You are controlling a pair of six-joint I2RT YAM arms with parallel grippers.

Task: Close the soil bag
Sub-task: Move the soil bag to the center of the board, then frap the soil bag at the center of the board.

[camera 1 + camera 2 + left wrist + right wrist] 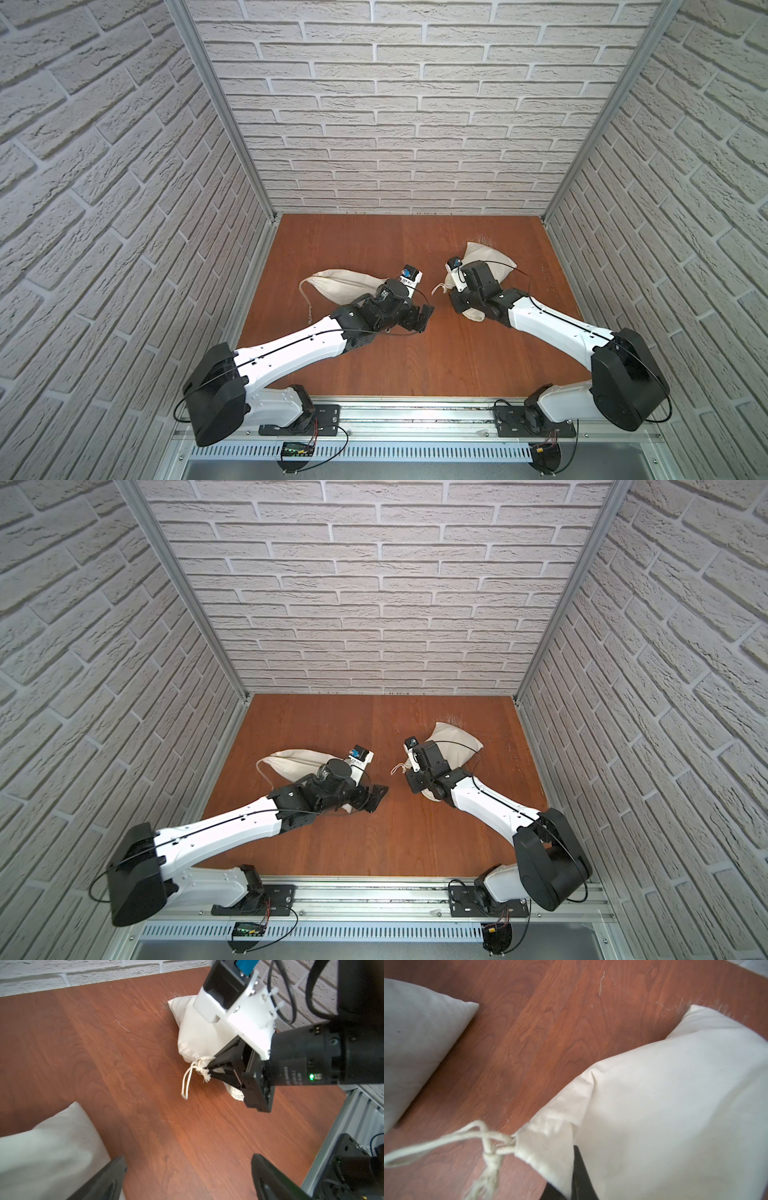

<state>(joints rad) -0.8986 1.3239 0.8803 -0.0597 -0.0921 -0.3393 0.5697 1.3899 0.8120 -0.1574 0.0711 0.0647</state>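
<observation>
I will take hold of the soil bag's drawstring next with my left gripper, by the loop trailing from the knot, and then I can pull the bag's opening closed.
The soil bag point(488, 254) point(455, 737) point(195, 1030) point(675, 1095) is a cream cloth sack lying on the right half of the wooden table. Its knotted drawstring point(439, 287) point(188, 1081) point(446, 1140) trails out of the mouth toward the middle of the table. My right gripper point(451, 291) point(409, 771) point(209, 1070) point(571, 1167) is shut on the fabric of the bag's mouth, right beside the knot. My left gripper point(423, 319) point(377, 798) point(189, 1159) hangs open over bare table between the two sacks, holding nothing.
A second cream sack point(340, 280) point(299, 759) point(41, 1157) point(415, 1032) lies on the left, partly under my left arm, with its cord loop point(305, 291) toward the left wall. Brick-pattern walls close three sides. A metal rail point(415, 415) runs along the front.
</observation>
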